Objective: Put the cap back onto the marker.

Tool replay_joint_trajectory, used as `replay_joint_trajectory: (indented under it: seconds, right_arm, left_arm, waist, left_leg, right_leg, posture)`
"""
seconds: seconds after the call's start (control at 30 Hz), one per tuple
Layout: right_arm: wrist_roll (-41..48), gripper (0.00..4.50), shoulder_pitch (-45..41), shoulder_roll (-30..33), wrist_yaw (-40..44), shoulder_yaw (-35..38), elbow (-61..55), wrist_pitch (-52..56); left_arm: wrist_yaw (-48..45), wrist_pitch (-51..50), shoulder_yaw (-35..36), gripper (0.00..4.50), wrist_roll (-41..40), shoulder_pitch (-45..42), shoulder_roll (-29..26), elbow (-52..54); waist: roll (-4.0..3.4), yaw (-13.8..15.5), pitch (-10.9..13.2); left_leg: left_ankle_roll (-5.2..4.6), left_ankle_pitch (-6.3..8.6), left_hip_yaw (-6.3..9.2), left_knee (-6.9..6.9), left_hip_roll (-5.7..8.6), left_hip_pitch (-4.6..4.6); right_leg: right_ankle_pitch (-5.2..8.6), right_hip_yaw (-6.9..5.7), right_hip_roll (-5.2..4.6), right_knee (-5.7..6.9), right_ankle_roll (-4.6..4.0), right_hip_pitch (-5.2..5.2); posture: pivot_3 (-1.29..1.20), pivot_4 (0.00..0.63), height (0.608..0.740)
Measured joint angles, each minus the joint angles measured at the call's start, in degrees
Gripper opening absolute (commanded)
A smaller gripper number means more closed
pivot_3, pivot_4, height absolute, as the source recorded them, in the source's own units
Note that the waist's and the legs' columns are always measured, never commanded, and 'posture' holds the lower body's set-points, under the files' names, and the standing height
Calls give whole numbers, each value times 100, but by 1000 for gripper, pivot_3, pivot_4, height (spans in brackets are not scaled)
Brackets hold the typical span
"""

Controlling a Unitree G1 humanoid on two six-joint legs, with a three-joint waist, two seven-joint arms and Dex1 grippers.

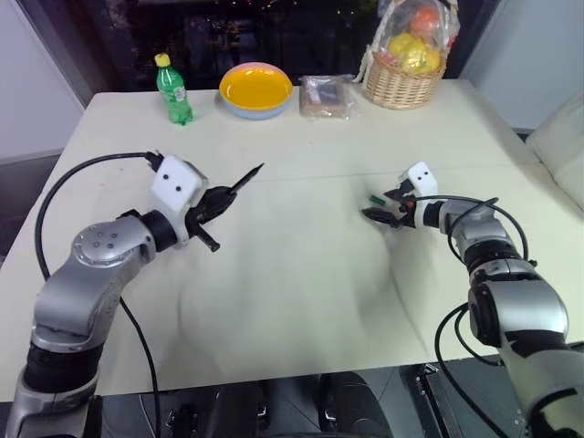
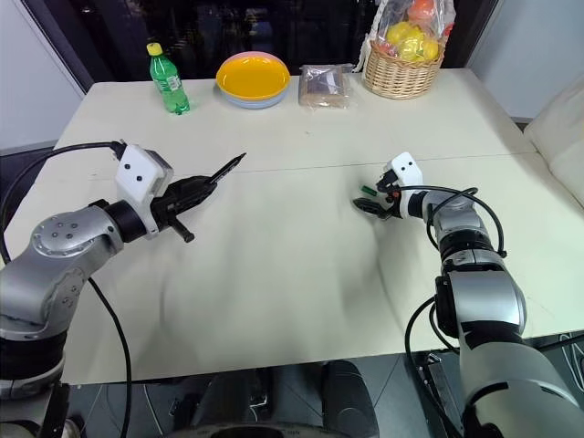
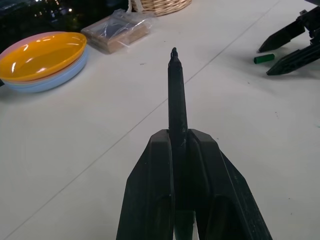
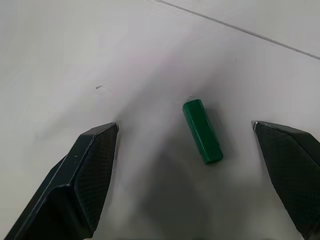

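My right gripper should close. Closing now would hold the green cap [image 1: 373,197] [image 4: 202,131]. The cap is between both fingers, lying on the white table.
My left gripper [image 1: 219,196] is shut on the black marker [image 1: 245,180], held above the white table [image 1: 292,283] with its uncapped tip pointing forward and to the right. In the left wrist view the marker [image 3: 177,95] sticks out from between the closed fingers. The small green cap [image 4: 202,131] lies flat on the table at the right. My right gripper [image 1: 377,204] is open just above the table, one finger on each side of the cap [image 1: 373,197], neither touching it.
Along the table's far edge stand a green bottle with a yellow lid [image 1: 172,91], stacked bowls with a yellow one on top [image 1: 255,89], a wrapped brown packet [image 1: 326,95] and a wicker basket of fruit [image 1: 406,68]. A seam runs across the table's middle.
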State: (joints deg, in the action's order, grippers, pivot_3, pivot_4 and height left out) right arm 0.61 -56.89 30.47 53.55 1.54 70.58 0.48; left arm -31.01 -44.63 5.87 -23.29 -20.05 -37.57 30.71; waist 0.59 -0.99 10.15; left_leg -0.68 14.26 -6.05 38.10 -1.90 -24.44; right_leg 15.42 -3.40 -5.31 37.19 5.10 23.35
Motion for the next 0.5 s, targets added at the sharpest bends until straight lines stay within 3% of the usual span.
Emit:
replay_joint_trajectory:
  seconds: [0.07, 0.27, 0.5]
  right_arm:
    - [-25, 3162, 0, 0, -6, 0, 0, 0]
    - [-48, 61, 0, 0, -10, 0, 0, -4]
    - [-50, 61, 0, 2, 16, 0, 0, -11]
  left_arm:
    - [-5, 1, 0, 0, 0, 0, -1, -1]
    - [-9, 2, 1, 0, 0, 0, -3, -2]
    - [-13, 3, 1, 0, -1, 0, -3, -3]
  waist:
    - [0, -1, 0]
    - [0, -3, 0]
    - [0, -3, 0]
  left_leg:
    - [0, 0, 0, 0, 0, 0]
    - [0, 0, 0, 0, 0, 0]
    - [0, 0, 0, 0, 0, 0]
  right_leg:
    - [0, 0, 0, 0, 0, 0]
    - [0, 0, 0, 0, 0, 0]
    - [0, 0, 0, 0, 0, 0]
  posture:
    - [0, 150, 740]
    - [0, 150, 740]
    - [0, 150, 740]
